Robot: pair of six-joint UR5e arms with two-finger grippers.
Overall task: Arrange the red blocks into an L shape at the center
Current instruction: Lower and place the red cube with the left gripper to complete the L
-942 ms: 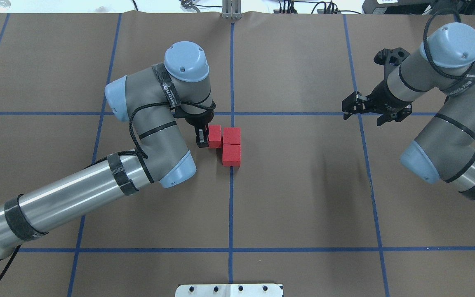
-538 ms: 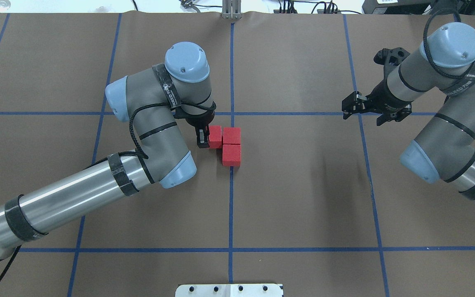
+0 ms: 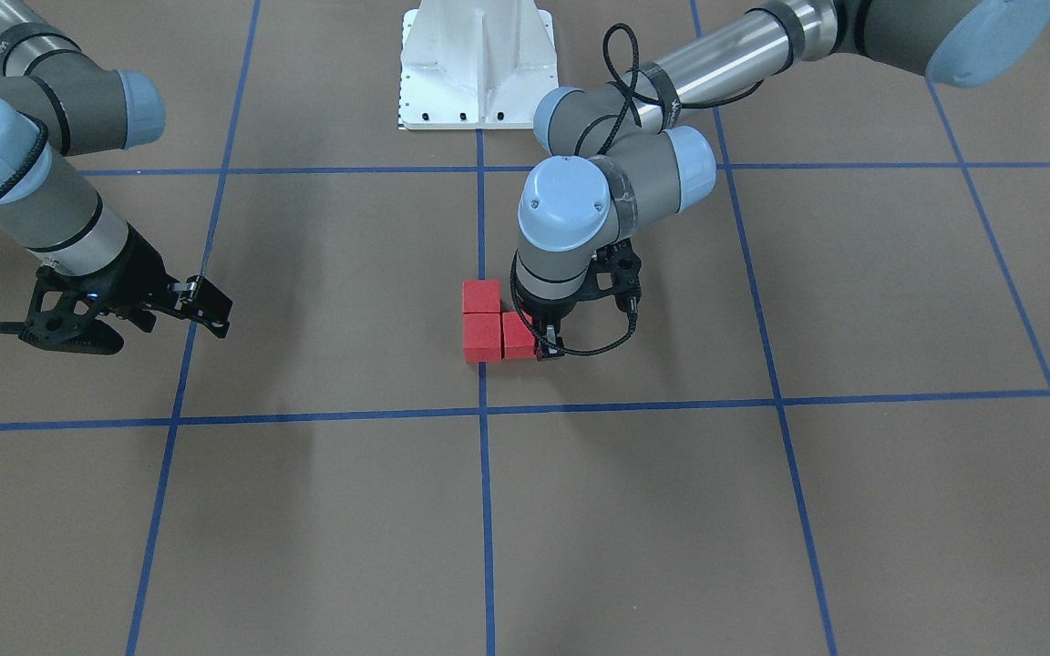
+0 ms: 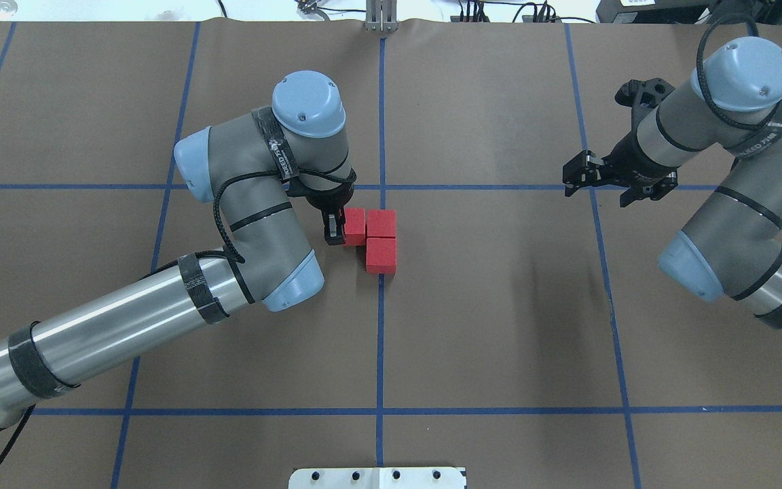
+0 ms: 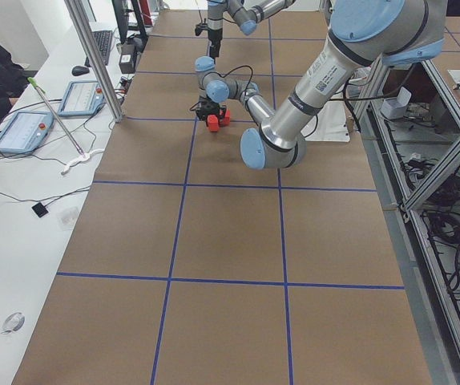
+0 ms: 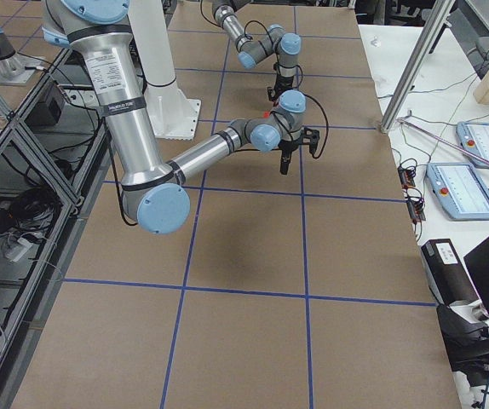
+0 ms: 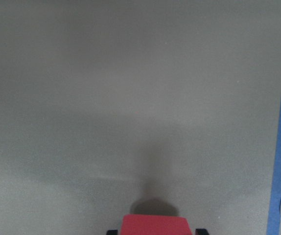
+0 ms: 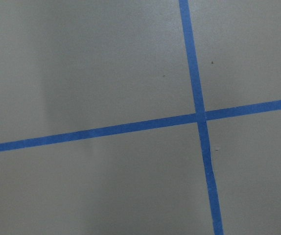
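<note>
The held red block's lower edge lines up with its neighbor's on the tabletop and the block would rest there, so it is time for my left gripper to open.
Three red blocks lie at the middle blue line, nearer the far horizontal line than the near one. Two blocks sit in a column on the line. The third block sits left of the far one, so together they make an L outline. My left gripper is shut on this third block, which shows between its fingertips in the left wrist view. My right gripper is open and empty, well to the right, above a tape crossing.
The white robot base stands at the table's near edge; its plate also shows in the overhead view. My left arm's wrist hangs low just left of the blocks. Tablets and a metal post stand on the operators' side.
My left gripper and its block have shifted very slightly toward the other two blocks. The right arm has not moved.
</note>
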